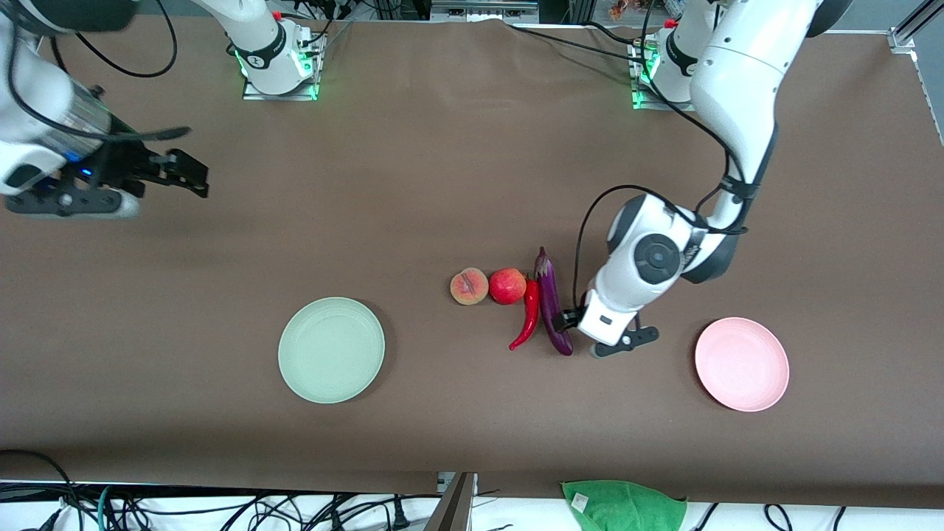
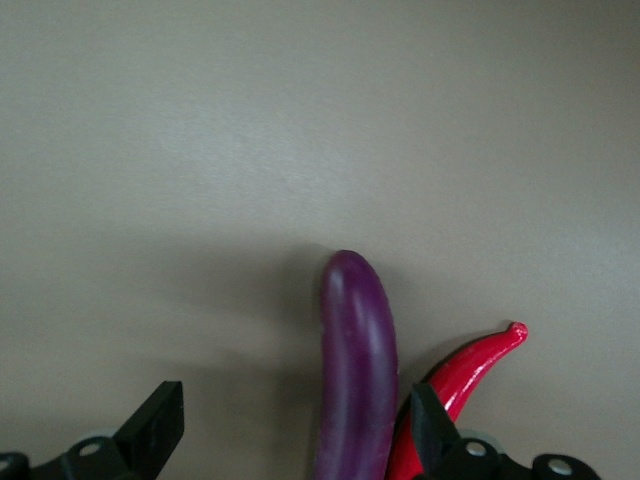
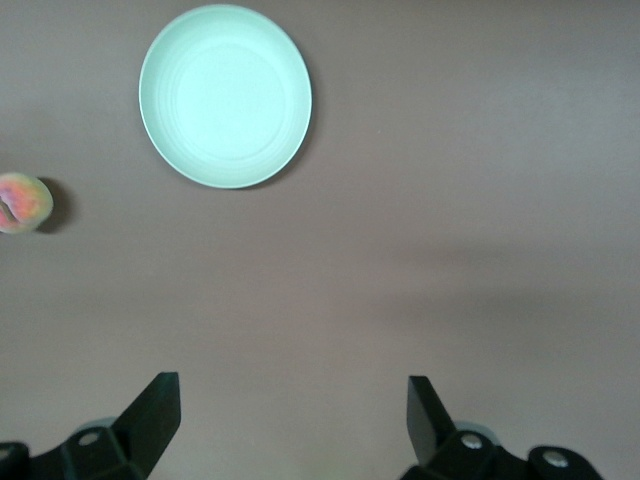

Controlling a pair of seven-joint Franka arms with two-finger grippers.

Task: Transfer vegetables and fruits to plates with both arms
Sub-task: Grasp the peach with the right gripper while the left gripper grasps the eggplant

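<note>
My left gripper is to grab the purple eggplant around its middle next. Then it can carry the eggplant to the pink plate [image 1: 741,363].
The purple eggplant [image 1: 552,302] lies mid-table beside the red chili [image 1: 528,316], with the red pomegranate-like fruit [image 1: 507,286] and the peach [image 1: 469,286] next to them. My left gripper [image 1: 566,321] is low at the eggplant's blunt end, open. In the left wrist view the eggplant [image 2: 355,370] lies between the fingers [image 2: 160,425], one finger over the chili [image 2: 470,370]. My right gripper [image 1: 184,171] is open and empty, up over bare table at the right arm's end. Its wrist view shows the mint green plate [image 3: 225,95] and the peach [image 3: 22,202].
The mint green plate [image 1: 331,349] lies nearer the front camera toward the right arm's end. The pink plate [image 1: 741,363] lies toward the left arm's end, beside the left gripper. A green cloth [image 1: 623,505] hangs at the table's front edge.
</note>
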